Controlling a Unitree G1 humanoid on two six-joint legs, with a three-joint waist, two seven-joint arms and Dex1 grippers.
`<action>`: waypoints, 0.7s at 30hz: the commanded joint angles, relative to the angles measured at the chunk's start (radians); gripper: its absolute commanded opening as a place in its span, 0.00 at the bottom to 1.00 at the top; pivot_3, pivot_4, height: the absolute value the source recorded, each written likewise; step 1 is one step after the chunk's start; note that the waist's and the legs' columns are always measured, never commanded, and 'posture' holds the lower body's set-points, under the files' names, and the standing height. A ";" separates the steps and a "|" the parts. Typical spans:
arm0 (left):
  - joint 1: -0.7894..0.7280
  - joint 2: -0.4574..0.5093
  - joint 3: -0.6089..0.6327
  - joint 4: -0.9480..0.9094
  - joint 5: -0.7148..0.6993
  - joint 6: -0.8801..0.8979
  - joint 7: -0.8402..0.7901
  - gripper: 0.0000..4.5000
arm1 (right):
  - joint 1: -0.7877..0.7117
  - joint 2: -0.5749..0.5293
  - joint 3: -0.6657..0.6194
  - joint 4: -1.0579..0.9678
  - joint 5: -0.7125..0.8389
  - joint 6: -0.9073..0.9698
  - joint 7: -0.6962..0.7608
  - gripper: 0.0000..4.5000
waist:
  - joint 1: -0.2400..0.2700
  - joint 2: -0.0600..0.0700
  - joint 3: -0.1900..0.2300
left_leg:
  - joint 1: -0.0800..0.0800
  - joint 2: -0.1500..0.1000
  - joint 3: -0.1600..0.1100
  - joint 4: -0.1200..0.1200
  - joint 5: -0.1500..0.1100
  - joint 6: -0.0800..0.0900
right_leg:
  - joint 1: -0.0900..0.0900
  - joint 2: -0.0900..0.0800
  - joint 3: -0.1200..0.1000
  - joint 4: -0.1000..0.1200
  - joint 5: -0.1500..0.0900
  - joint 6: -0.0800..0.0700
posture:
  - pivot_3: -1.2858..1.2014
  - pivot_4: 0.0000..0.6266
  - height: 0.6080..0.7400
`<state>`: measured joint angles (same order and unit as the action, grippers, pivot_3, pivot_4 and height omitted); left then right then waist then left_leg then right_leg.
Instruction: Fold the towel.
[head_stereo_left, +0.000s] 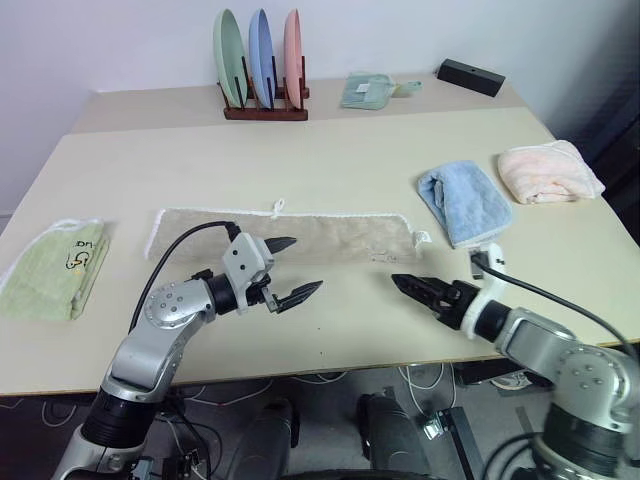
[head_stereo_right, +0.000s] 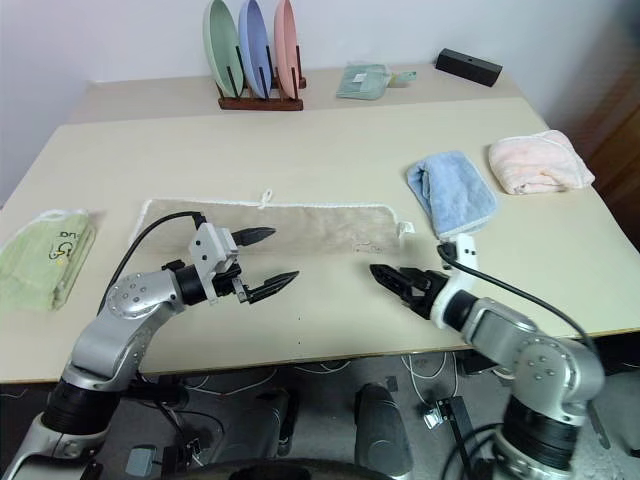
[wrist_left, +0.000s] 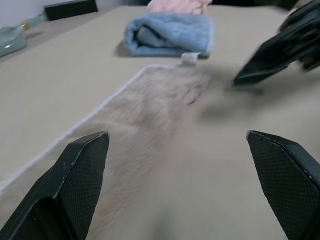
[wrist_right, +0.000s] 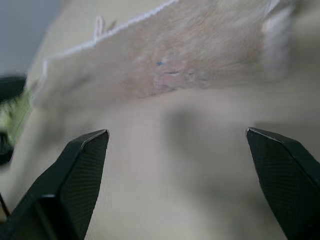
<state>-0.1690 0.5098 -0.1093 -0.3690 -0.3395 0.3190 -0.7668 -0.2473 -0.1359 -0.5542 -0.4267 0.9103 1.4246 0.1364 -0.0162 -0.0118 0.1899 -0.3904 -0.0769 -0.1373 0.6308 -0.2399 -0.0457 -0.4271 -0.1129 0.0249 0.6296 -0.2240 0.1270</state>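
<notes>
My right gripper needs to fold the beige strip (head_stereo_left: 280, 236) over on itself, so next it should grab its tagged end's white edging (head_stereo_left: 414, 243).
The towel (head_stereo_left: 330, 235) lies flat on the table (head_stereo_left: 330, 150) as a long beige strip with white stitched edging and a small white loop (head_stereo_left: 277, 207) on its far edge. Just in front of the strip's left-middle part hovers my left gripper (head_stereo_left: 305, 265), open and empty, pointing toward the right. Near the towel's right end, on the near side, my right gripper (head_stereo_left: 400, 282) points left, open and empty. The left wrist view looks along the towel (wrist_left: 150, 115) to the right gripper (wrist_left: 260, 65). The right wrist view takes in the towel (wrist_right: 190, 55) beyond its spread fingers.
A folded green cloth (head_stereo_left: 55, 268) lies at the table's left edge. A light-blue folded towel (head_stereo_left: 462, 200) and a pale-pink one (head_stereo_left: 550, 172) sit to the right. At the back stand a plate rack (head_stereo_left: 262, 60), a small green dustpan (head_stereo_left: 368, 90) and a black box (head_stereo_left: 470, 76).
</notes>
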 joint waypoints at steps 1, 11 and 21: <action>0.009 0.008 0.030 -0.048 -0.019 0.015 0.011 1.00 | -0.103 0.089 -0.105 0.062 -0.003 0.042 -0.172 0.99 | 0.003 0.000 0.000 | 0.000 0.000 0.000 0.000 0.000 0.000 | 0.000 0.000 0.000 0.000 0.000 0.000 | 0.52 0.24 1.00; 0.041 0.029 0.088 -0.063 -0.014 0.019 0.049 1.00 | -0.310 0.226 -0.258 0.252 -0.042 -0.051 -0.484 0.69 | 0.000 0.002 -0.002 | 0.001 0.000 -0.001 -0.001 0.000 0.000 | 0.000 0.001 0.000 0.000 0.000 -0.001 | 0.52 0.24 1.00; 0.070 0.021 0.085 -0.076 -0.011 0.013 0.070 1.00 | -0.262 0.101 -0.186 0.145 -0.024 -0.082 -0.493 0.01 | 0.001 0.003 -0.002 | 0.000 0.000 -0.001 -0.001 0.000 0.000 | 0.000 0.001 0.000 0.000 0.000 -0.001 | 0.52 0.24 1.00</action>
<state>-0.0965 0.5299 -0.0435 -0.4147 -0.3453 0.3439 -0.6999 -0.5217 0.0405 -0.7734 -0.2040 0.8904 1.3469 -0.3962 -0.0150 -0.0091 0.1882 -0.3905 -0.0773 -0.1379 0.6299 -0.2400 -0.0454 -0.4269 -0.1124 0.0246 0.6292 -0.2237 0.1265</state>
